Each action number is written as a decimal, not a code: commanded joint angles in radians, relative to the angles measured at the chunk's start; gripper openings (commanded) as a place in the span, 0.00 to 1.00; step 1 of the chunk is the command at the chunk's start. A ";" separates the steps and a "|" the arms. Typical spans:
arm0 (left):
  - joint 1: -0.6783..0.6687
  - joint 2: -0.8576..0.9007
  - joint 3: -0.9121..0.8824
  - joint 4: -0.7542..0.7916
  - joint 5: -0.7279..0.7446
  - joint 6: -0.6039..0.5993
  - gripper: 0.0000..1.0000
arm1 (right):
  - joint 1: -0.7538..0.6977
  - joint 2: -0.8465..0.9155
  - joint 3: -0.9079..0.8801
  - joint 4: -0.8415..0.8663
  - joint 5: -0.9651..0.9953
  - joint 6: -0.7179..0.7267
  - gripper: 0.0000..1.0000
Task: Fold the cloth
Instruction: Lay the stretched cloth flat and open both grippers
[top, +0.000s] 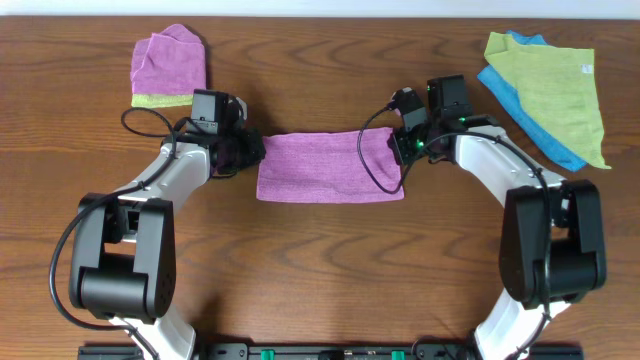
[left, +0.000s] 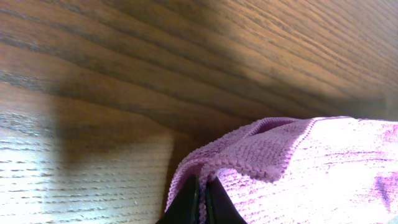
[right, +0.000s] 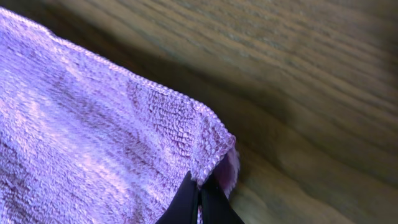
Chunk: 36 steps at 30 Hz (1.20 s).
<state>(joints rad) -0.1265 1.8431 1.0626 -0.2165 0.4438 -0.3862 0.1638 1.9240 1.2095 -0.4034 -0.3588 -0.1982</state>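
Note:
The cloth's corner in my right gripper's fingers lies at the tabletop and the cloth is flat, so opening now would leave it folded; it is time to open.
The lilac-purple cloth lies folded in half as a wide band across the table's middle. My left gripper is shut on its left end; the left wrist view shows the black fingertips pinching the cloth's stitched edge. My right gripper is shut on its right end; in the right wrist view the fingertips clamp the cloth's corner. Both ends are held low over the wood. The white tag is not visible.
A small folded purple wad on a yellow-green cloth lies at the back left. A yellow-green cloth over a blue one lies at the back right. The wooden table stretches in front of the cloth.

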 joint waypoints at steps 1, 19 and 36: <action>0.000 0.015 0.006 0.012 -0.033 0.005 0.06 | 0.018 0.005 0.000 0.004 0.031 0.023 0.01; 0.000 0.045 0.006 0.049 -0.061 0.005 0.06 | 0.027 0.007 0.000 -0.004 0.087 0.037 0.01; 0.029 0.043 0.046 0.048 -0.088 0.050 0.54 | 0.027 0.004 0.001 0.011 0.090 0.109 0.38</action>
<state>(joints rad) -0.1123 1.8778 1.0637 -0.1680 0.3717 -0.3622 0.1848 1.9240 1.2095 -0.3992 -0.2745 -0.1326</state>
